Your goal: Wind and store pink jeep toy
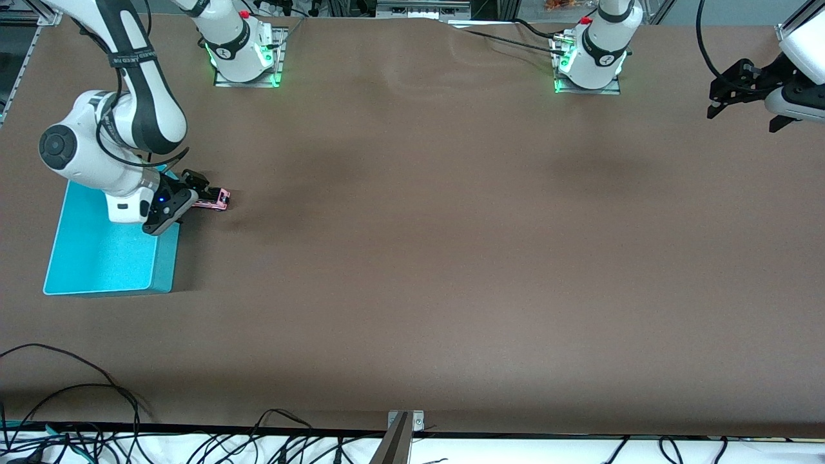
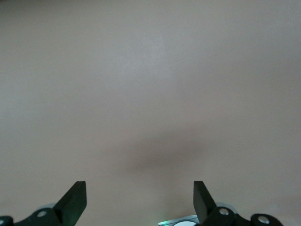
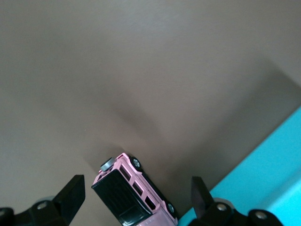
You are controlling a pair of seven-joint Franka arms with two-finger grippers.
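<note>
Next, my right gripper grabs the pink jeep toy by its long sides to store it in the turquoise bin [image 1: 103,251].
The pink jeep toy [image 1: 218,198] stands on the brown table right beside the turquoise bin [image 1: 103,251], toward the right arm's end. My right gripper [image 1: 196,195] is low over it and open, one finger on each side of the jeep without touching. In the right wrist view the jeep [image 3: 127,186] shows its black roof between the spread fingers of that gripper [image 3: 137,197], with the bin's edge [image 3: 268,165] close by. My left gripper [image 1: 741,116] waits open and empty, raised at the left arm's end; its wrist view [image 2: 140,197] shows only bare table.
The right arm's elbow and wrist hang over the bin's end nearer the bases. Cables lie along the table's edge [image 1: 77,399] nearest the front camera. A metal bracket [image 1: 405,422] sits at the middle of that edge.
</note>
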